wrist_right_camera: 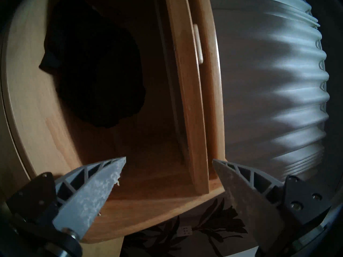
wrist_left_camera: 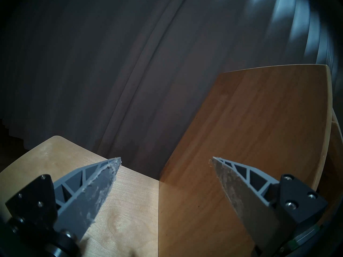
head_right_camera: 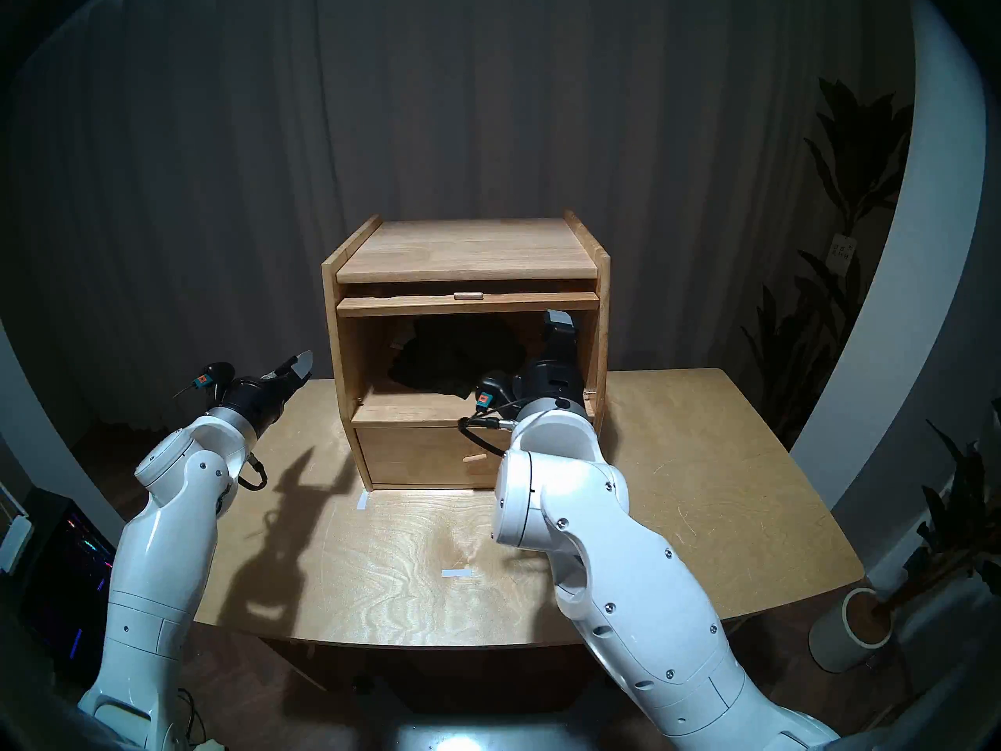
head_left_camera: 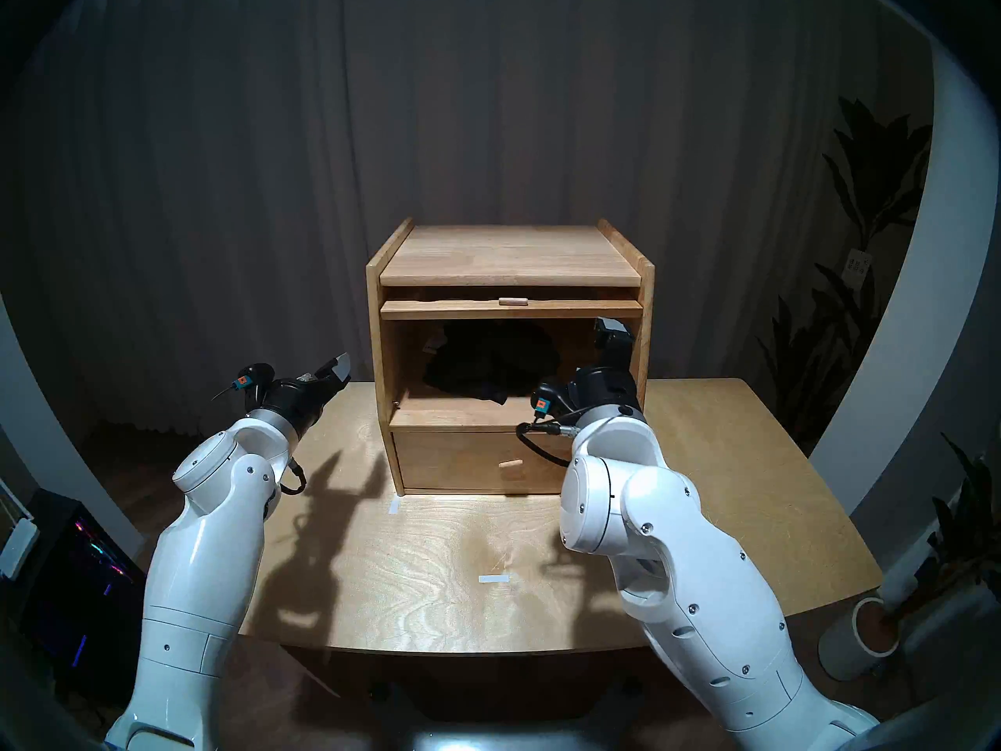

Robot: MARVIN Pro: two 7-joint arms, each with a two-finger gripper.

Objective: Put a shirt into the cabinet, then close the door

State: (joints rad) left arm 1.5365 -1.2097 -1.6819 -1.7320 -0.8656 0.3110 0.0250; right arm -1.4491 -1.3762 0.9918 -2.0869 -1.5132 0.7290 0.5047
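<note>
The door lies pushed in flat under the cabinet top [head_left_camera: 512, 254], so my right gripper needs to close it next by grabbing its exposed front edge [head_left_camera: 569, 309].
The light wooden cabinet [head_left_camera: 509, 257] stands on the table with its upper compartment open. The door [head_left_camera: 509, 309] lies flat, pushed in under the top; only its front edge and peg handle [head_left_camera: 512, 301] show. The black shirt [head_left_camera: 487, 362] is bundled inside the compartment, a white tag [head_left_camera: 430, 349] at its left. My right gripper [head_left_camera: 609, 332] is open and empty at the compartment's right side, apart from the shirt [wrist_right_camera: 96, 74]; the door edge [wrist_right_camera: 187, 102] and peg [wrist_right_camera: 198, 45] lie ahead of it [wrist_right_camera: 168, 159]. My left gripper [head_left_camera: 325, 373] is open and empty beside the cabinet's left wall [wrist_left_camera: 241, 139].
The closed drawer [head_left_camera: 476, 460] with its own peg sits below the compartment. Two white tape marks [head_left_camera: 494, 578] [head_left_camera: 394, 506] lie on the table [head_left_camera: 433, 614]. A curtain hangs behind. Dark plants and a white pot [head_left_camera: 866, 633] stand at the right.
</note>
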